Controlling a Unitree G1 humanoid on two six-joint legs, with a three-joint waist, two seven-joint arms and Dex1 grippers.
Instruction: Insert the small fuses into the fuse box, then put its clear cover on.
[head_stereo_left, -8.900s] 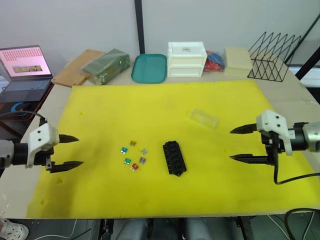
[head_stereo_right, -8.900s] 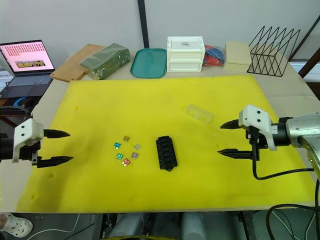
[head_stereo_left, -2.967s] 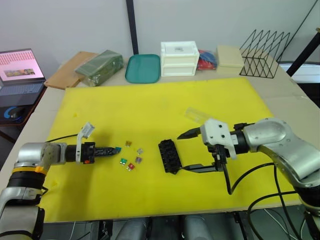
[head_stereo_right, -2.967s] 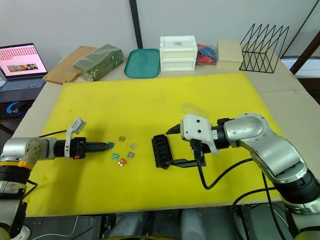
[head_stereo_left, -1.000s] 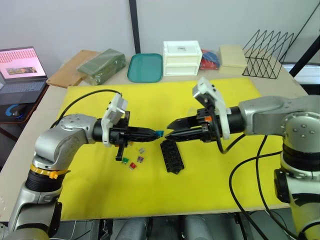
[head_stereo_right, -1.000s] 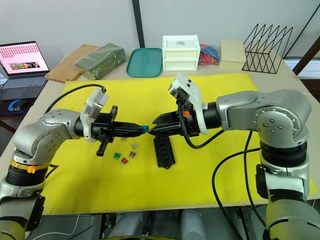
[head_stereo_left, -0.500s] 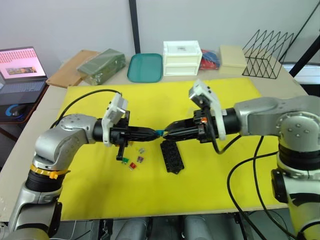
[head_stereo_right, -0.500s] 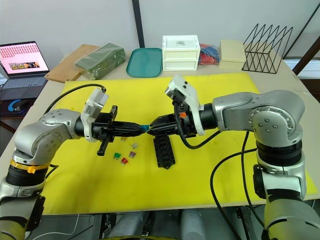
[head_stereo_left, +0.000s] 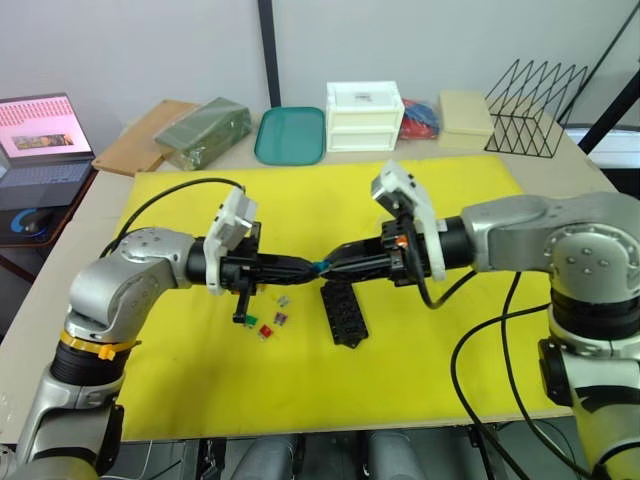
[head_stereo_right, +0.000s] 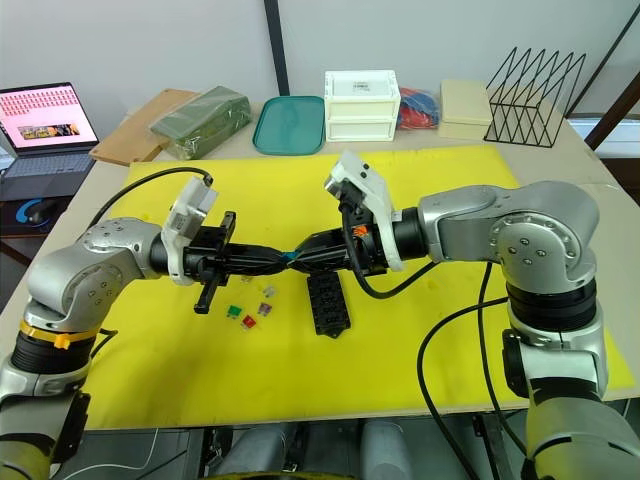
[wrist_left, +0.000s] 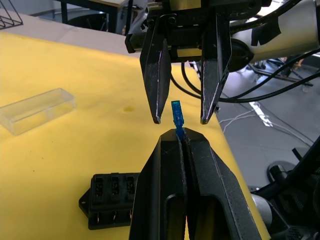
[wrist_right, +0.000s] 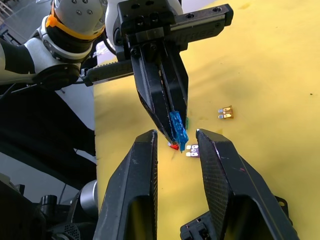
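Note:
The right gripper grabs the blue fuse by its plastic top (head_stereo_left: 321, 267) next, which leaves its metal prongs free to enter the fuse box (head_stereo_left: 343, 313).
My left gripper (wrist_left: 180, 134) is shut on a teal fuse (wrist_left: 176, 114), which sticks out past its tips above the yellow mat. My right gripper (wrist_right: 177, 135) faces it tip to tip, open, one finger on each side of that fuse (wrist_right: 178, 127) with a small gap either way. The black fuse box (head_stereo_left: 343, 313) lies on the mat just below the meeting grippers. Several loose small fuses (head_stereo_left: 270, 321) lie to its left, among them a brown one (wrist_right: 227, 114). The clear cover (wrist_left: 35, 110) lies flat on the mat beyond the box.
A yellow mat (head_stereo_left: 450, 350) covers the table. Along the back edge stand a white drawer box (head_stereo_left: 364, 116), a teal tray (head_stereo_left: 290, 135), a green packet (head_stereo_left: 200, 132) and a black wire rack (head_stereo_left: 535, 95). A laptop (head_stereo_left: 40, 140) sits far left.
My right gripper has slid left toward the left gripper, and its fingers now straddle the teal fuse. The left gripper has moved right and up with the fuse.

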